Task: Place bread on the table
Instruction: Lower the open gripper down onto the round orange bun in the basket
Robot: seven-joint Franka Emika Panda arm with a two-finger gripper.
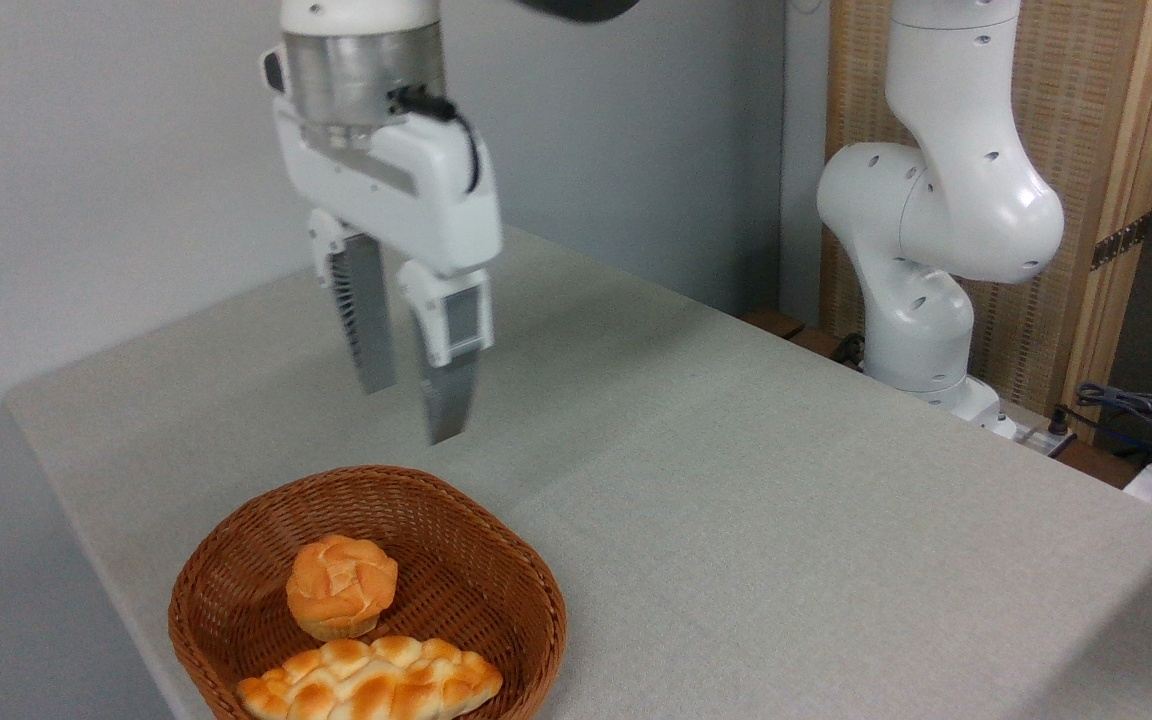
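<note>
My gripper grabs the small round bun by its knotted golden body [340, 582] next, to put the bread on the tabletop.
The bread [341, 586], a small round golden bun with a knotted top, sits inside a brown wicker basket [496, 560] near the front left of the table [786, 500]. My gripper [411, 410] hangs in the air above the basket's far rim, well above the bun. Its two grey fingers [366, 320] point down and stand apart, with nothing between them.
A flat braided loaf [371, 680] lies in the basket in front of the bun. The arm's white base [926, 250] stands at the table's far right edge, with cables [1136, 410] beyond it. A grey wall runs behind the table.
</note>
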